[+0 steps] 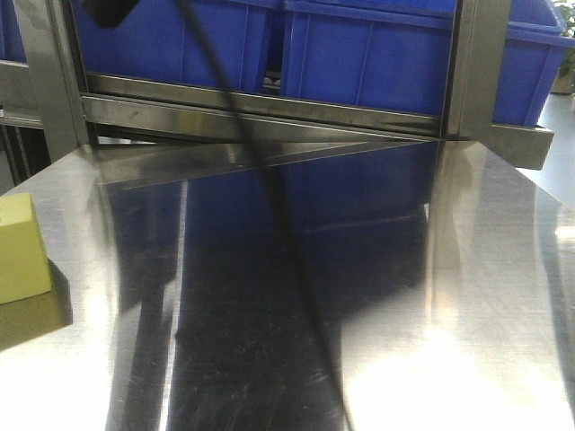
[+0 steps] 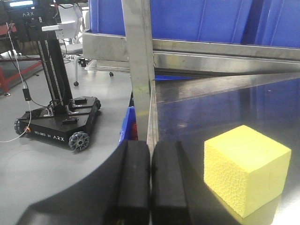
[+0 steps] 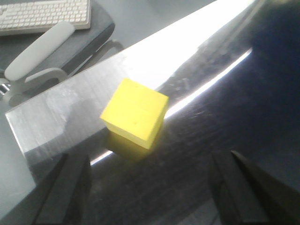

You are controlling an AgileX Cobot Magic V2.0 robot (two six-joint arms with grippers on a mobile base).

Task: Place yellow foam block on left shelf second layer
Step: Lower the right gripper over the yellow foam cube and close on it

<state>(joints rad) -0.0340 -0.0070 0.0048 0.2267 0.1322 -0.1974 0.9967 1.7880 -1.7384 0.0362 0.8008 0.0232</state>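
Observation:
For the left shelf's second layer, my right gripper will next grab the yellow foam block [image 1: 20, 249] by its two opposite sides.
The yellow foam block [image 1: 20, 249] rests on the shiny steel shelf surface [image 1: 359, 296] at the far left edge of the front view. In the left wrist view the block [image 2: 246, 167] lies just right of my left gripper [image 2: 150, 161], whose two black pads are pressed together with nothing between them. Seen from the right wrist, the block [image 3: 135, 112] sits on the steel a little ahead of my right gripper [image 3: 152, 183], which hangs above the surface with its fingers [image 3: 70, 187] spread wide apart and empty.
Blue plastic bins [image 1: 359, 54] fill the shelf layer above, behind a steel rail [image 1: 269, 112] and upright posts [image 2: 140, 70]. A black cable [image 1: 269, 197] crosses the front view. A black wheeled robot base [image 2: 58, 119] stands on the floor at left. A keyboard [image 3: 44, 14] lies beyond the steel edge.

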